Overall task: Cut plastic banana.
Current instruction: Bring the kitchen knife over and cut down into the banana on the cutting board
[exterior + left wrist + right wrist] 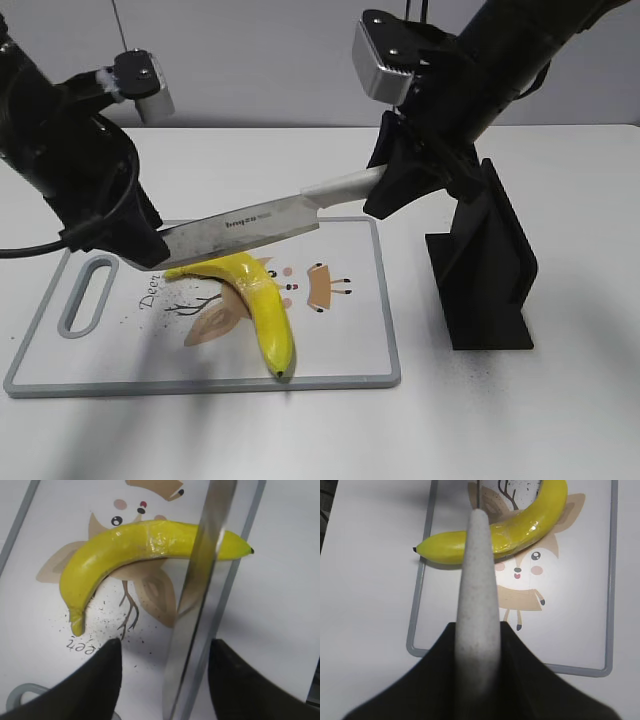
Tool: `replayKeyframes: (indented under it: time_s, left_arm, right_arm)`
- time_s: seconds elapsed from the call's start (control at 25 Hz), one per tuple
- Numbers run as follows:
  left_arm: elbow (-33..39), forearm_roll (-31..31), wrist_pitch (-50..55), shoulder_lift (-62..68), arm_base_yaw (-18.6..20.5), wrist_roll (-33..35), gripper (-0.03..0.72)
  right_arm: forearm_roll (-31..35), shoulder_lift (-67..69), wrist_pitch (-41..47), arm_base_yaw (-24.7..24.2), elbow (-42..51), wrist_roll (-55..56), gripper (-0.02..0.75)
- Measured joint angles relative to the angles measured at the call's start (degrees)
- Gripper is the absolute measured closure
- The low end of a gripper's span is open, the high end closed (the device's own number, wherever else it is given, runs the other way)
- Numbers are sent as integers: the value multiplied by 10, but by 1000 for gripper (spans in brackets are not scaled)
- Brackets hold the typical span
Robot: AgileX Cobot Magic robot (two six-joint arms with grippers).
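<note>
The left gripper should next grab the blade by its tip end [178, 243] [175, 692], to keep the knife steady for cutting the banana.
The plastic banana [262, 310] lies on the white cutting board [120, 350], stem at the left and dark tip toward the front. My right gripper [385, 190] is shut on the white handle of a knife [240, 228]. The blade reaches left and hangs above the banana. In the left wrist view the blade [200, 580] crosses over the banana [125, 547] near its tip end. It runs between the spread fingers of my left gripper [165, 647], which is open. In the right wrist view the handle [477, 580] hides part of the banana [520, 527].
A black knife stand [485, 270] stands on the white table to the right of the board. The board has a grey rim [390, 330], a handle slot [88, 295] at its left end and a printed deer [522, 585].
</note>
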Motion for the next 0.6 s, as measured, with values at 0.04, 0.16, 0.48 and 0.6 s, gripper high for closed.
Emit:
replayKeyframes:
  time_s: [0.04, 0.16, 0.48, 0.6]
  left_arm:
    - [0, -2, -5, 2, 0, 0, 218]
    - [0, -6, -8, 3, 0, 1, 526]
    - [0, 39, -31, 3, -41, 16, 695]
    - [0, 52, -50, 4, -54, 16, 699]
  right_arm:
    - [0, 0, -3, 0, 0, 0, 573]
    - [1, 0, -7, 0, 0, 0, 573]
    - [-14, 0, -16, -1, 0, -3, 573]
    - [-33, 1, -26, -2, 0, -3, 573]
